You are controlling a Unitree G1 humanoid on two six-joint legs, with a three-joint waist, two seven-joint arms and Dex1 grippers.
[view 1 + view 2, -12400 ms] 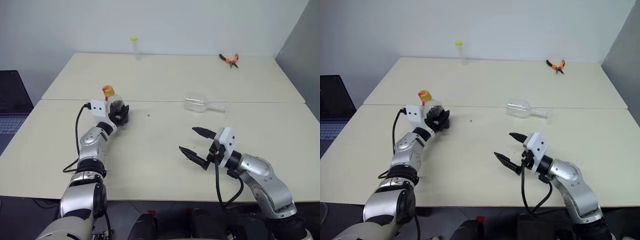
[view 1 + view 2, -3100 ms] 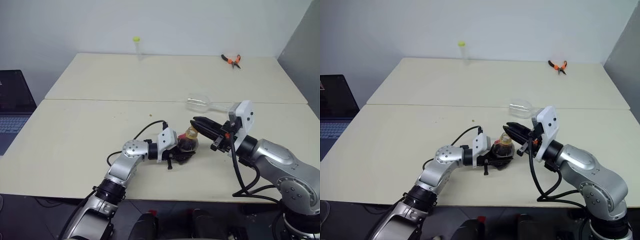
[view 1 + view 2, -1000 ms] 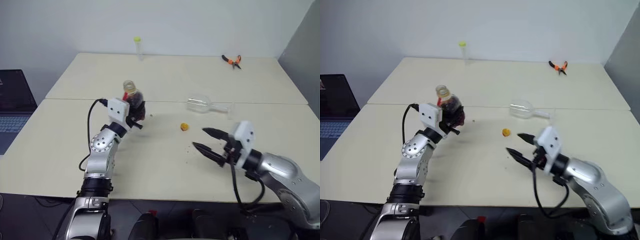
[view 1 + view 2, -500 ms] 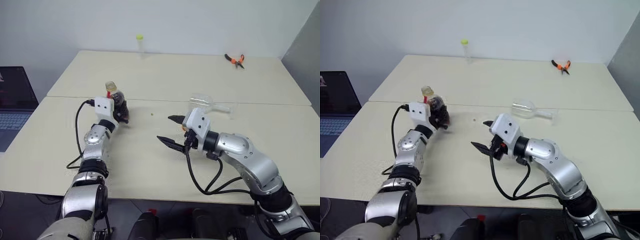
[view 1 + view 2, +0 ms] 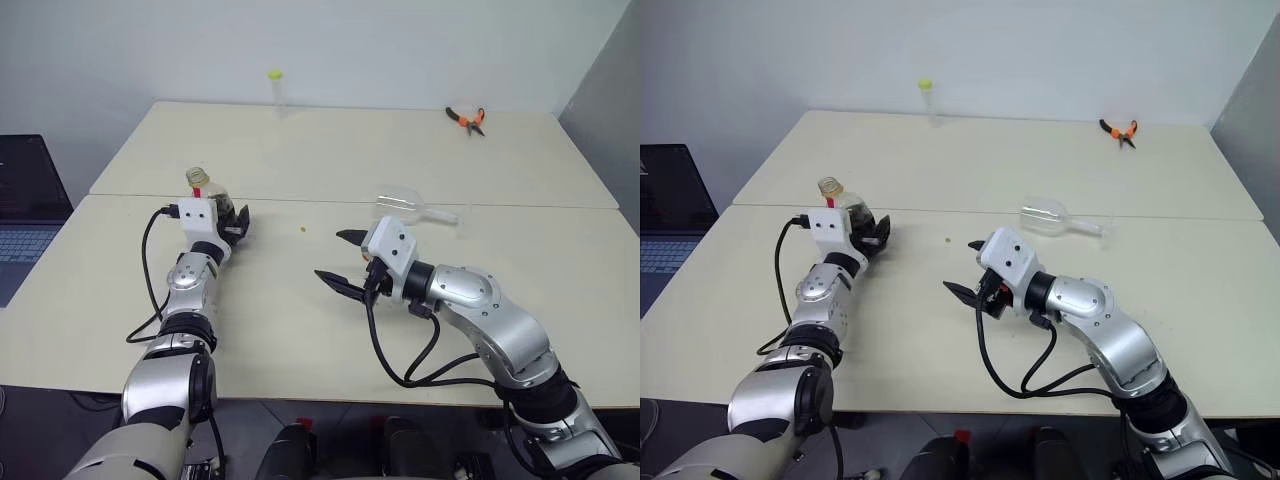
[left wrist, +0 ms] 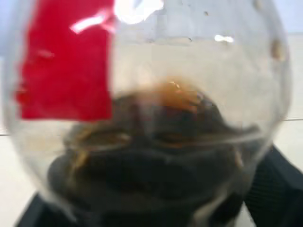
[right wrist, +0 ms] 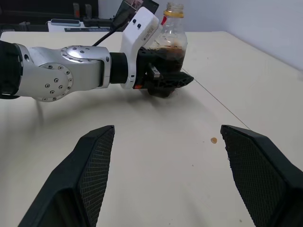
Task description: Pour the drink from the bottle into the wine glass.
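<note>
I need to grab the bottle by its narrower lower half next with my left gripper, because the bottle bulges wide around the red label.
The bottle stands upright and uncapped on the left of the table, with the dark drink in its lower half. My left gripper is open, its black fingers spread around the bottle's base. The wine glass lies on its side right of the middle, bowl to the left, and looks empty. My right gripper hovers open near the table's middle with nothing between its fingers, pointing toward the bottle, with the wine glass just behind it.
A thin clear tube with a yellow cap stands at the far edge. Orange pliers lie at the far right. A laptop sits off the table's left side. A small crumb lies between the grippers.
My left arm has carried the bottle left and down to the table, and its jaws have opened. My right gripper swung left to the table's middle.
</note>
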